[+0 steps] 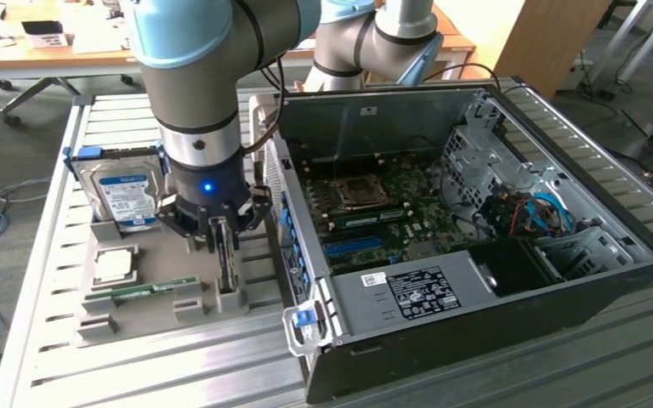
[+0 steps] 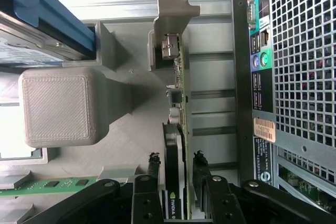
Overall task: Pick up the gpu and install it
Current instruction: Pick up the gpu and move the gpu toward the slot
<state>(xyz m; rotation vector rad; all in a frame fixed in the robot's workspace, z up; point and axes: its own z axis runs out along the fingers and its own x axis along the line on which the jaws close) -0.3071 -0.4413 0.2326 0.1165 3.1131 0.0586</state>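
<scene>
The robot's gripper should grab the GPU next by its NVIDIA-labelled end (image 2: 174, 203), so the GPU's metal bracket (image 2: 172, 11) stays free to fit into the computer case.
The gpu (image 2: 176, 129) stands on its edge in a grey printed holder (image 2: 170, 9), seen edge-on in the wrist view with its black cooler face and green board. In the exterior view the gpu (image 1: 228, 270) rises from the grey fixture tray (image 1: 145, 321) beside the open computer case (image 1: 474, 221). My gripper (image 2: 176, 169) straddles the card's near end, one fingertip (image 2: 154, 163) on each side, with narrow gaps still showing between pads and card. From outside, the gripper (image 1: 222, 242) hangs low over the card, partly closed.
On the tray stand a silver hard drive with a blue-white label (image 1: 126, 195), a CPU (image 1: 115, 265) and a narrow green RAM stick (image 1: 145, 291). The case's motherboard (image 1: 383, 212) lies exposed. The case's rear panel (image 2: 299, 77) is close beside the card.
</scene>
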